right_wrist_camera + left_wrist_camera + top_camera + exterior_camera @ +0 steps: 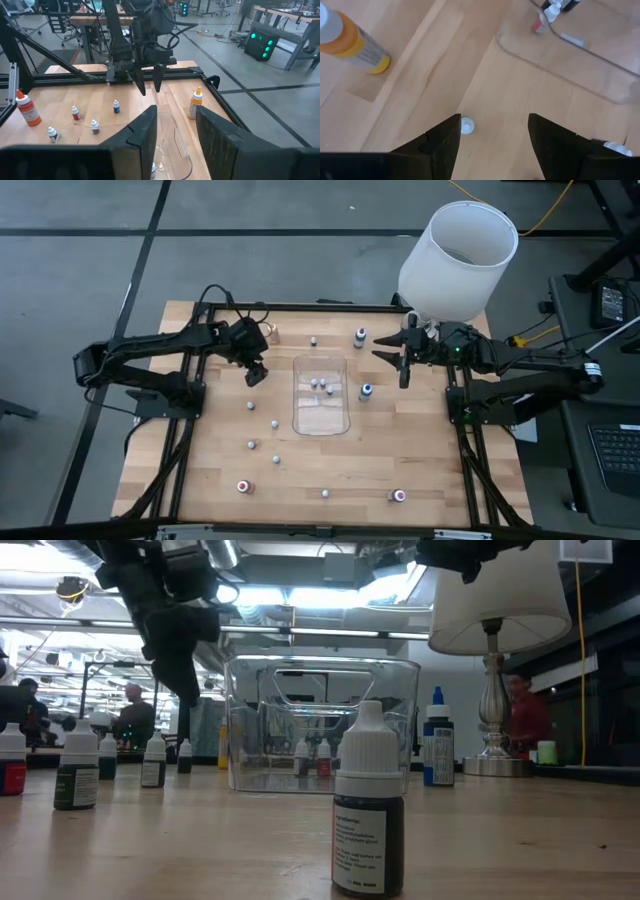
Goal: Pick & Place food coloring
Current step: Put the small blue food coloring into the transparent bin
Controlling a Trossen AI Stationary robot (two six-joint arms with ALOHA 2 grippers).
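The left gripper pinches the small food coloring bottle by its white cap next, to bring the bottle into the clear plastic tray.
Several tiny food coloring bottles stand upright on their bases over the wooden table, such as one with a whitish cap and one with a red label. Three more stand inside the clear plastic tray at the table's middle. My left gripper is open and empty, above the table left of the tray. In its wrist view a white-capped bottle shows below, between the fingers, untouched. My right gripper is open and empty, in the air right of the tray's far end.
A big white lampshade stands at the far right corner, behind my right arm. An orange bottle stands near the far edge by my left arm. A blue-capped bottle stands just right of the tray. A dark bottle stands near the front edge.
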